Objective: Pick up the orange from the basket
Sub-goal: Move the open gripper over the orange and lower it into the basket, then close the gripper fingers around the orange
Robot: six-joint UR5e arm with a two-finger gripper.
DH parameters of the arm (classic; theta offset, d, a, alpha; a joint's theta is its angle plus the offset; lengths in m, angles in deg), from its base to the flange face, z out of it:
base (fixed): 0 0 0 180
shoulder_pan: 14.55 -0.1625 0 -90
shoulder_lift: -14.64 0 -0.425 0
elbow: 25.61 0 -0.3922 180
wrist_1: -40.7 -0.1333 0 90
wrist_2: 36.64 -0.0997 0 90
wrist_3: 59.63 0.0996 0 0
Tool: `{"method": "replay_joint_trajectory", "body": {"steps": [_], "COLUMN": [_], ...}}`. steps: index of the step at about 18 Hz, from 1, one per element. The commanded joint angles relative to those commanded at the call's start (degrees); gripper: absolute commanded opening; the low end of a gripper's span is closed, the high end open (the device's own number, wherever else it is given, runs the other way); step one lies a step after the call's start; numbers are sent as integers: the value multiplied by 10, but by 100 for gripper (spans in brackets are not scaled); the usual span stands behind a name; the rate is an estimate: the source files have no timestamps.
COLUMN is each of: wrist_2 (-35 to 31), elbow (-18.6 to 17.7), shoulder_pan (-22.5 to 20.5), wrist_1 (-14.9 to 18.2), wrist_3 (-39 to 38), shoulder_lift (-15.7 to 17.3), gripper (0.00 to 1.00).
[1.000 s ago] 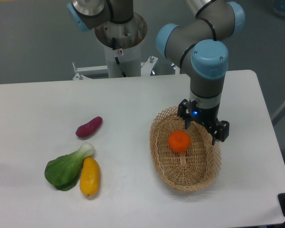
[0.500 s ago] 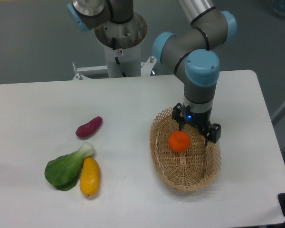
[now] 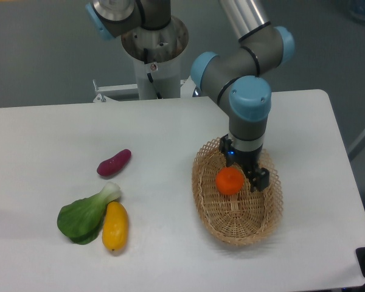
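My gripper grabs the orange [image 3: 229, 181] by its round sides next, to pick the orange up out of the wicker basket [image 3: 231, 228].
A small round orange [image 3: 229, 181] lies inside the oval wicker basket [image 3: 231, 228] at the right of the table. My gripper [image 3: 242, 168] hangs just above the basket's far half, open, one black finger at the orange's upper left and the other [image 3: 260, 178] at its right. The fingers are close to the fruit; whether they touch it cannot be told. The arm's grey and blue wrist rises straight above.
On the left of the table lie a purple sweet potato [image 3: 114, 162], a green bok choy [image 3: 87, 215] and an elongated yellow fruit [image 3: 115, 226]. The robot's base column [image 3: 153, 55] stands at the back edge.
The gripper has shifted left and down, from the basket's right rim to over the orange. Its fingers are now close to the fruit. The orange has not moved.
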Motion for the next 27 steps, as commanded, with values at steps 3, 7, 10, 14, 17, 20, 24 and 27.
{"method": "replay_joint_trajectory", "body": {"steps": [3, 7, 10, 14, 17, 20, 24, 27], "wrist_2": [5, 8, 8, 6, 7, 3, 3, 3], "elbow": [1, 1, -2, -6, -18, -43, -40, -39], "shoulder_pan": [-1, -4, -4, 0, 0, 1, 1, 1], "wrist_1": [-4, -4, -4, -6, -17, -42, -49, -56], "wrist_3": [-87, -149, -192, -236, -238, -241, -259, -260], "shoulder_lift": [-2, -2, -2, -11, -11, -14, -22, -21], "gripper": [100, 100, 100, 100, 100, 100, 100, 76]}}
